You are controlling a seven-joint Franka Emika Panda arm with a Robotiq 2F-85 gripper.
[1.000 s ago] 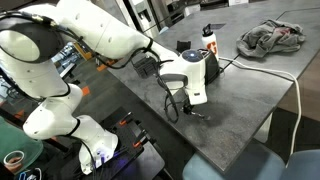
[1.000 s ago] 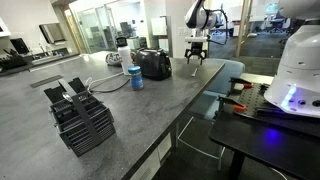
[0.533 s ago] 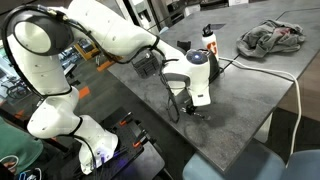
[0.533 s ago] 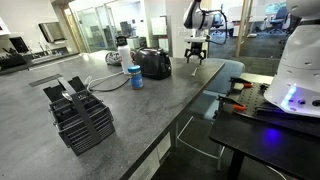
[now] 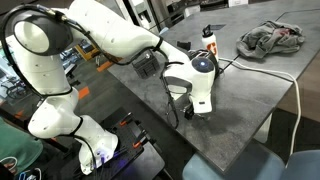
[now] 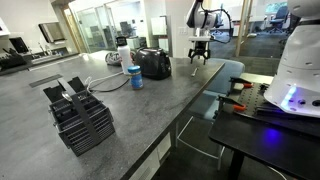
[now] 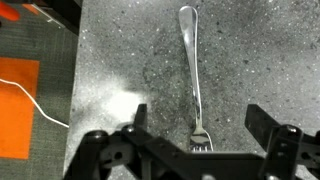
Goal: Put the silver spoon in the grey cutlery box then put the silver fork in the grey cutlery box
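Observation:
My gripper moves lower before it closes on the silver fork, as an exterior view shows a gap between my open fingers and the table.
The silver fork (image 7: 192, 70) lies flat on the speckled grey table, handle pointing away and tines toward me. My gripper (image 7: 200, 125) is open just above it, one finger on each side of the tine end. It hangs near the table's edge in both exterior views (image 5: 193, 111) (image 6: 199, 68). The grey cutlery box (image 6: 80, 120) stands far along the table with the silver spoon sticking up from it. The silver spoon sticks up from the grey cutlery box in the second exterior view.
A black-and-silver toaster (image 6: 153, 63) and a blue can (image 6: 134, 77) stand between the gripper and the box. A crumpled cloth (image 5: 270, 38), a white cable (image 5: 282, 76) and a bottle (image 5: 208, 38) are on the table. The table edge (image 7: 72, 90) runs close on the fork's left.
The arm has shifted slightly along the table edge above the fork. The gripper stays open and nothing was picked up.

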